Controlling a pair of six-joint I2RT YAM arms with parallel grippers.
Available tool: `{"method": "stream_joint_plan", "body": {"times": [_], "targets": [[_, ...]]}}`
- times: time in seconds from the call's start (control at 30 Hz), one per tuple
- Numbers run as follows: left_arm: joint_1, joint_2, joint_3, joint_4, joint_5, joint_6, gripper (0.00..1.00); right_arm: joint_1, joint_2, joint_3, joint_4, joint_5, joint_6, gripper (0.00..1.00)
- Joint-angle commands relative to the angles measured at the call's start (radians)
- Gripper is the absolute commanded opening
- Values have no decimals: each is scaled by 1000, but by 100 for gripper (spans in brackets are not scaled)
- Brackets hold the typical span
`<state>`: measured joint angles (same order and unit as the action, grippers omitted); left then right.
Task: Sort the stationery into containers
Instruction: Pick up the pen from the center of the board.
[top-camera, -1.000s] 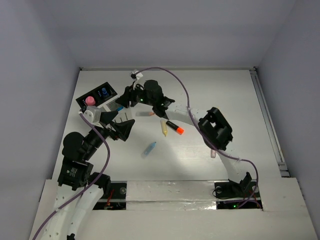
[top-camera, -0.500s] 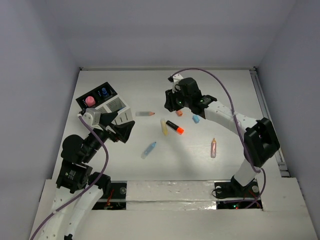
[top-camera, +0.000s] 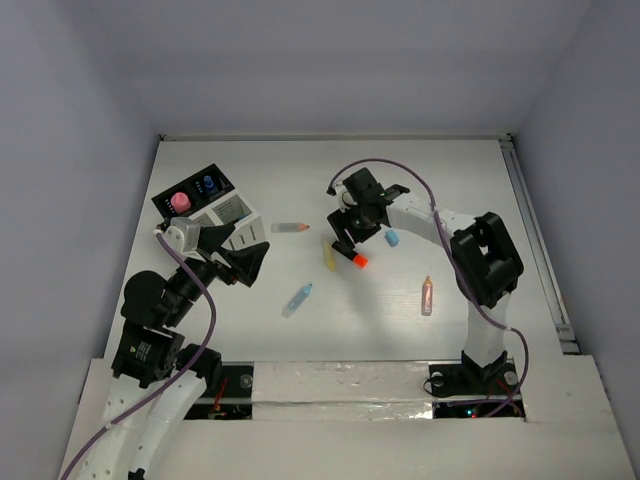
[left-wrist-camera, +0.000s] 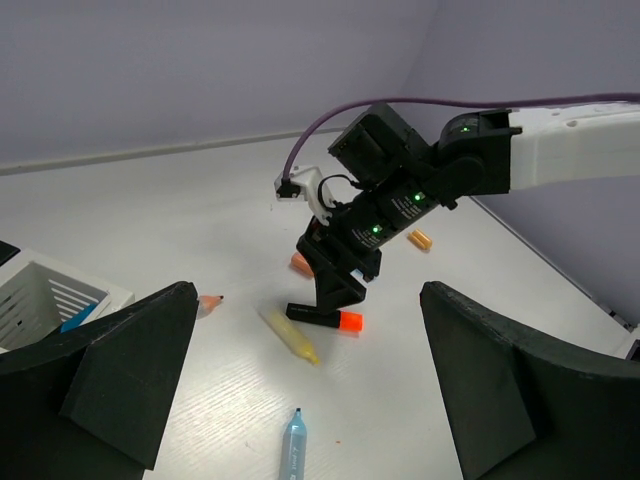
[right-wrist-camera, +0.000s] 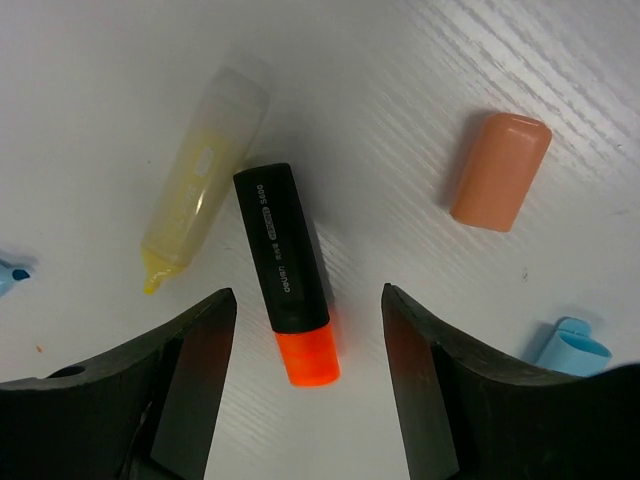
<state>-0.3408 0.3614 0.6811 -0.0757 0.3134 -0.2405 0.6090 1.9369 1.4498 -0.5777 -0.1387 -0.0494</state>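
Note:
I need to lower the fingers of my right gripper before I close on the highlighter (top-camera: 347, 252) (right-wrist-camera: 288, 273). They are above the highlighter, so they would miss it if I closed now.
The organizer (top-camera: 222, 209) stands at the far left with a pink item (top-camera: 180, 201) and a blue-capped bottle (top-camera: 207, 183) in its black compartments. My right gripper (top-camera: 345, 244) is open and hangs low over a black highlighter with an orange cap (right-wrist-camera: 285, 275), its fingers either side of the cap end, not touching it. A yellow highlighter (right-wrist-camera: 200, 175) lies beside it. A light blue marker (top-camera: 297, 298) lies nearer. My left gripper (top-camera: 238, 258) is open and empty next to the organizer.
A clear marker with an orange tip (top-camera: 290, 227) lies right of the organizer. An orange cap (right-wrist-camera: 500, 171) and a light blue cap (top-camera: 393, 238) lie by the right gripper. A pink stick (top-camera: 427, 296) lies to the right. A white slotted compartment (left-wrist-camera: 50, 300) shows in the left wrist view.
My right arm swung from over the organizer to the right, then came down over the black highlighter. The left arm has not moved.

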Motion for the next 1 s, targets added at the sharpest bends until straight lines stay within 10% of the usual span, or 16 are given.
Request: {"method": "stream_joint_plan", "body": {"times": [0.0, 0.47, 0.97], "targets": [[-6, -10, 25, 33, -4, 4, 93, 3, 20, 52, -22, -21, -24, 66], [-6, -1, 23, 37, 4, 6, 93, 55, 129, 80, 27, 96, 5, 61], [-6, 5, 23, 36, 0, 3, 93, 64, -10, 43, 39, 195, 40, 23]]}}
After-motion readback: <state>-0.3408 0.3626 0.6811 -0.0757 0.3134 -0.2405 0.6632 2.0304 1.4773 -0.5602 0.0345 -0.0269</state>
